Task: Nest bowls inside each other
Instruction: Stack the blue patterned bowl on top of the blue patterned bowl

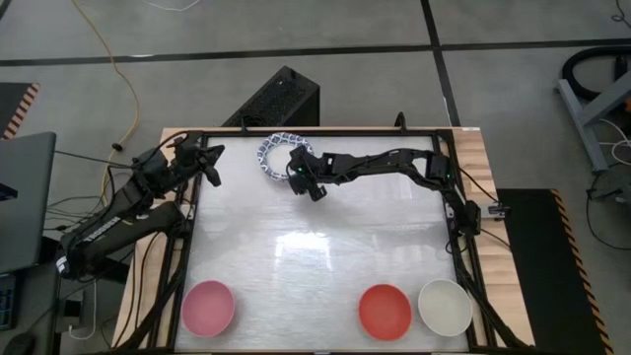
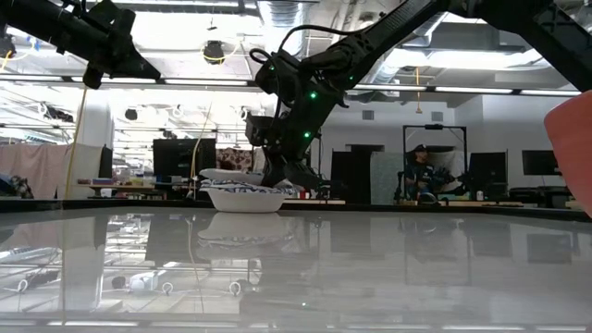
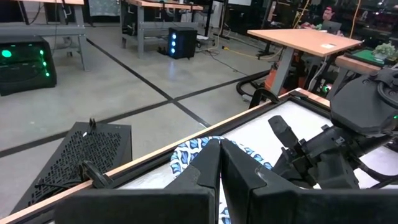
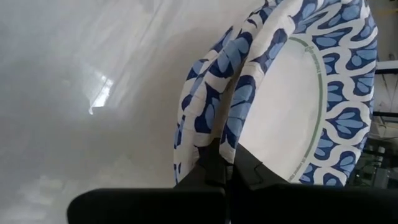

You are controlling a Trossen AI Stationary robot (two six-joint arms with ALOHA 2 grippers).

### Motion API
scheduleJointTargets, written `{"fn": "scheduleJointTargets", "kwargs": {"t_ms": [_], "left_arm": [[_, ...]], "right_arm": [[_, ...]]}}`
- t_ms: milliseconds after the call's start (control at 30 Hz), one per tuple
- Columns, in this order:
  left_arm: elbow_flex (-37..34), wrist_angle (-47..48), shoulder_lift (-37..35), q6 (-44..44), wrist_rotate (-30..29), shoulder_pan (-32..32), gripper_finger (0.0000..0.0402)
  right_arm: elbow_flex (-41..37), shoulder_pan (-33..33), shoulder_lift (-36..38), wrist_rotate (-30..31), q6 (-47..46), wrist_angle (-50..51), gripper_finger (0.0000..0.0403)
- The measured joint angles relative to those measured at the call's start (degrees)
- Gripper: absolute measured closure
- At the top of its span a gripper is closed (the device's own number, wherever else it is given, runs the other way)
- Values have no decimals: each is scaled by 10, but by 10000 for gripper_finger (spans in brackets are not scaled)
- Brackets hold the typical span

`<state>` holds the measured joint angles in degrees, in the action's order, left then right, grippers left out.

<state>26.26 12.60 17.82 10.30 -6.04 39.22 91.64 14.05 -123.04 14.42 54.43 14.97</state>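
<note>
I need to release the upper bowl from my right gripper now, because the upper bowl's rim (image 4: 244,96) runs just inside the lower bowl's patterned rim (image 4: 196,118) and the upper bowl would settle inside.
Two white bowls with blue-patterned scalloped rims (image 1: 279,153) sit one inside the other at the far middle of the table. In the low view the upper one (image 2: 231,174) rides tilted above the lower one (image 2: 245,200), which rests on its base. My right gripper (image 1: 299,165) reaches in from the table's right and is shut on the patterned rim. My left gripper (image 1: 212,163) hangs shut and empty above the far left corner. Pink (image 1: 208,307), red (image 1: 385,311) and plain white (image 1: 446,306) bowls stand apart along the near edge. My right gripper pinches the scalloped rim (image 4: 225,138) between its two fingers, on the side of the bowls toward the table's right and near edge. The fingers slant down from the right. Two rims lie close together there; whether one or both are held I cannot tell.
The middle of the white table top (image 1: 325,247) lies bare between the far stack and the near row. A black perforated box (image 1: 276,99) stands on the floor beyond the far edge. The red bowl's side (image 2: 572,148) fills the low view's right edge.
</note>
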Motion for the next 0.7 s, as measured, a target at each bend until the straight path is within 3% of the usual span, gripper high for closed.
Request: {"fn": "scheduleJointTargets", "kwargs": {"t_ms": [300, 700], "left_arm": [[0, 0, 0, 0, 0, 0, 401], [0, 7, 0, -1, 0, 0, 401]], "right_arm": [[0, 4, 1, -40, -19, 12, 386], [1, 15, 1, -57, -71, 16, 305]]}}
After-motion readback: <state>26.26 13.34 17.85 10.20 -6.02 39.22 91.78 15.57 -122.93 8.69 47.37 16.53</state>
